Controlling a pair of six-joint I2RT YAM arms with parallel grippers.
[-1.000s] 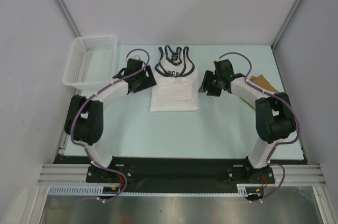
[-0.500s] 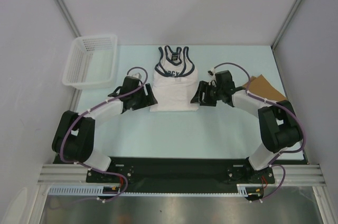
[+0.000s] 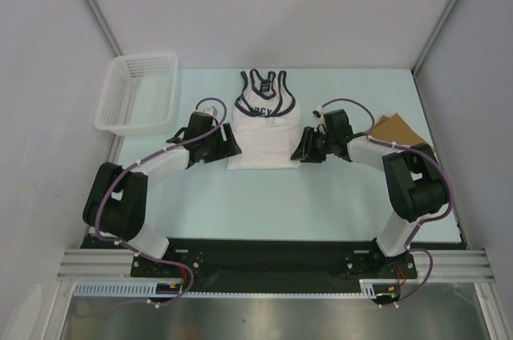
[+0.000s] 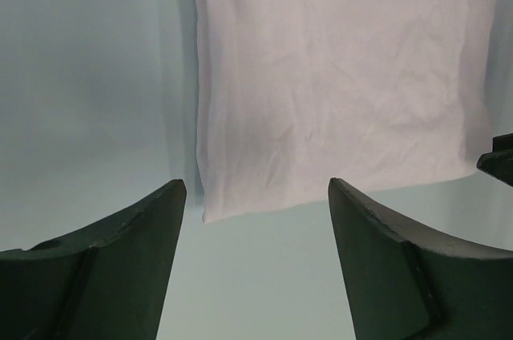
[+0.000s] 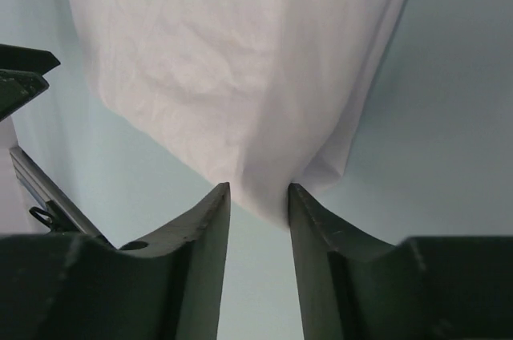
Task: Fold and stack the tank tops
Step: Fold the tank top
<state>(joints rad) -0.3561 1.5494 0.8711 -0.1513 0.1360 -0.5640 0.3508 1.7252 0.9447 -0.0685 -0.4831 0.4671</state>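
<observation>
I need to grab the hem corner opposite my right gripper with my left gripper next, to fold the white tank top's hem evenly over the straps.
The white tank top (image 3: pixel 264 133) with navy trim lies flat mid-table, its sides folded in and its hem toward me. My left gripper (image 3: pixel 228 150) is low at the hem's left corner and open. In the left wrist view the white cloth (image 4: pixel 337 91) ends just ahead of the wide-apart left gripper (image 4: pixel 256 184), with bare table between the fingers. My right gripper (image 3: pixel 300 150) is at the hem's right corner. Its jaws have narrowed, and the bunched corner of the white cloth (image 5: pixel 224 59) sits between the tips of the right gripper (image 5: pixel 259 186). The tan-brown cardboard (image 3: pixel 398 126) lies at the right, partly behind the right arm.
A white lattice basket (image 3: pixel 140 91) stands at the back left of the table. Grey walls and metal posts close in the back and both sides. The left gripper's finger (image 5: pixel 20 75) shows at the left edge of the right wrist view.
Both arms came down and inward to the near corners of the white top. The right jaws have narrowed around the right corner. The left jaws stay wide.
</observation>
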